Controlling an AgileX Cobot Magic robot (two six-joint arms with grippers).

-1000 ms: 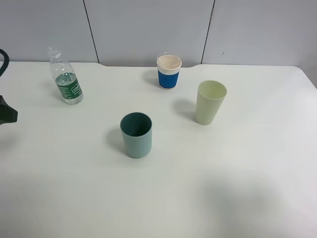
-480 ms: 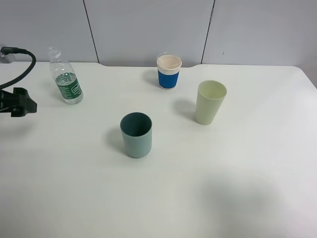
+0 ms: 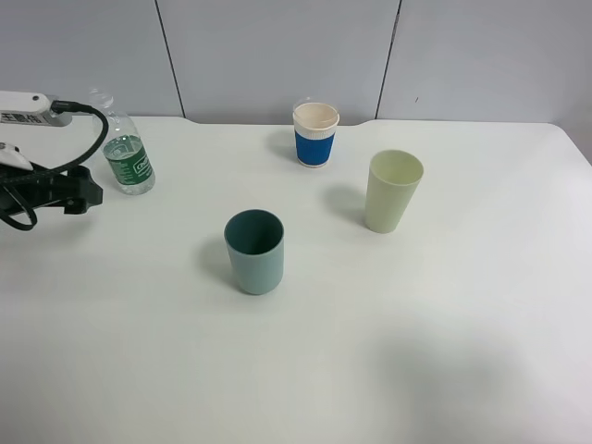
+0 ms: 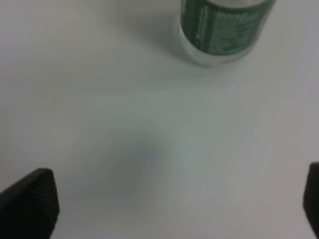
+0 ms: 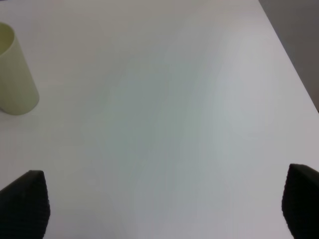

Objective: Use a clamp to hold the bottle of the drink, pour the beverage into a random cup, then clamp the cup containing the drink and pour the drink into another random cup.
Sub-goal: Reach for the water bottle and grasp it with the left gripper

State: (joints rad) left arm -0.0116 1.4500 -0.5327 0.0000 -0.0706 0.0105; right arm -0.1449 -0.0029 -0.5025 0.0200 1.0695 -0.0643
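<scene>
My left gripper is about to grab the bottle by its green label so that it can pour the beverage into the teal cup.
The bottle of the drink, clear with a green label, stands at the table's far left; its base also shows in the left wrist view. How much beverage it holds is hard to tell. My left arm reaches in from the left edge, just left of the bottle and apart from it. My left gripper is open over bare table. The teal cup stands mid-table. The tall pale green cup stands to its right. My right gripper is open, with nothing between its fingers, and is outside the high view.
A white paper cup with a blue sleeve stands at the back centre. The white table ends at a grey wall behind, and its right edge shows in the right wrist view.
My left arm has come in from the left edge and moved right and back toward the bottle. Bottle and cups have not moved.
</scene>
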